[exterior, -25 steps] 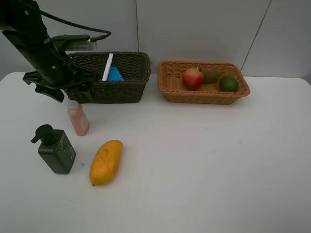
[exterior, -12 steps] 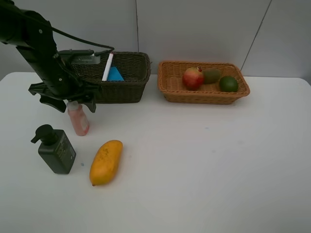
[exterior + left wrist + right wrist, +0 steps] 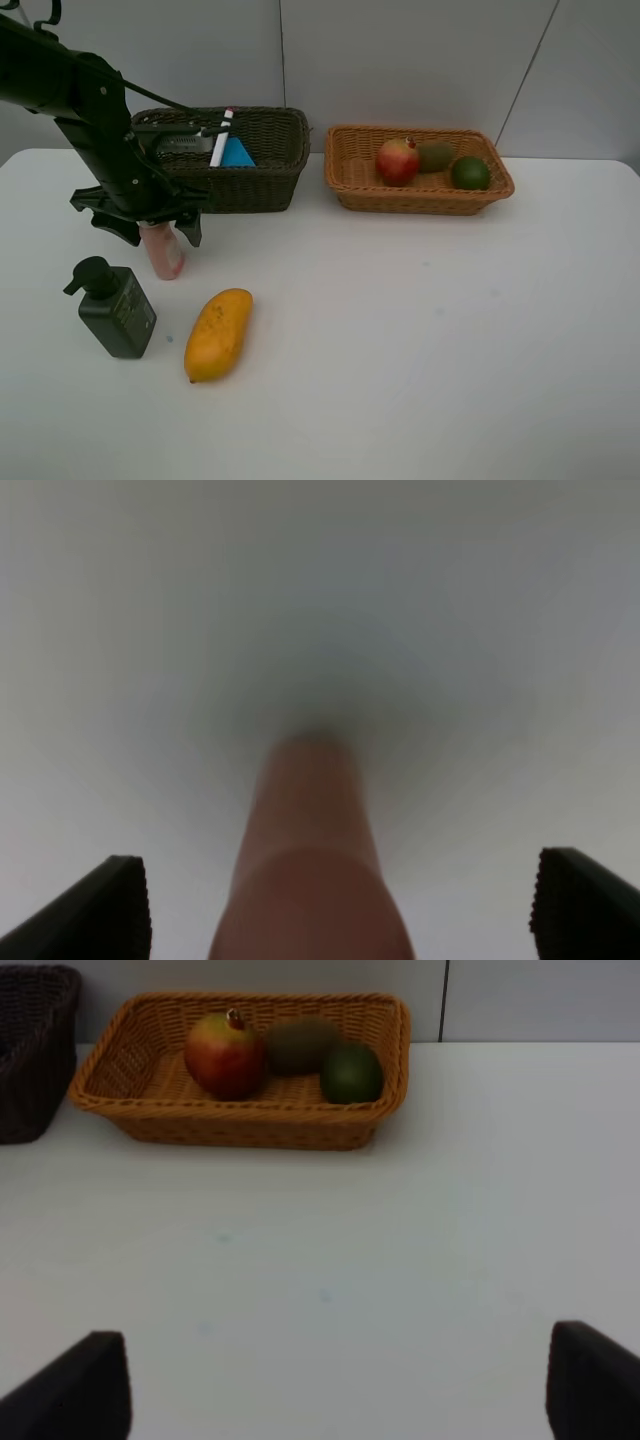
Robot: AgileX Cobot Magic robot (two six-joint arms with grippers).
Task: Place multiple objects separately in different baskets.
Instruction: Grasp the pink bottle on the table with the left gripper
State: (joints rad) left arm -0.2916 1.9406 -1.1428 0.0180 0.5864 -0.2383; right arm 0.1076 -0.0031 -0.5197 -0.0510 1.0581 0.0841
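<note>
The pink bottle's upper part [image 3: 158,236] is between my fingers, so my left gripper needs to close. It would catch the bottle.
The pink bottle [image 3: 164,257] stands on the white table, and my left gripper [image 3: 160,232] is open with a finger on each side of its top. In the left wrist view the pink bottle [image 3: 315,860] rises between the wide-apart fingertips [image 3: 100,915], which do not touch it. The dark basket [image 3: 255,185] holds a white-pink marker [image 3: 221,137] and a blue eraser [image 3: 237,153]. The orange basket [image 3: 420,197] holds a red-green pomegranate [image 3: 397,161], a kiwi [image 3: 435,155] and a lime [image 3: 470,173]. My right gripper [image 3: 330,1390] is open over bare table, facing the orange basket [image 3: 240,1125].
A dark-green pump bottle [image 3: 115,308] stands at the front left, close to the pink bottle. A yellow-orange mango [image 3: 218,334] lies just right of it. The dark basket's corner [image 3: 30,1060] shows in the right wrist view. A grey wall runs behind both baskets.
My left gripper has come down and slightly right, from beside the dark basket to around the pink bottle's top. Nothing else has moved.
</note>
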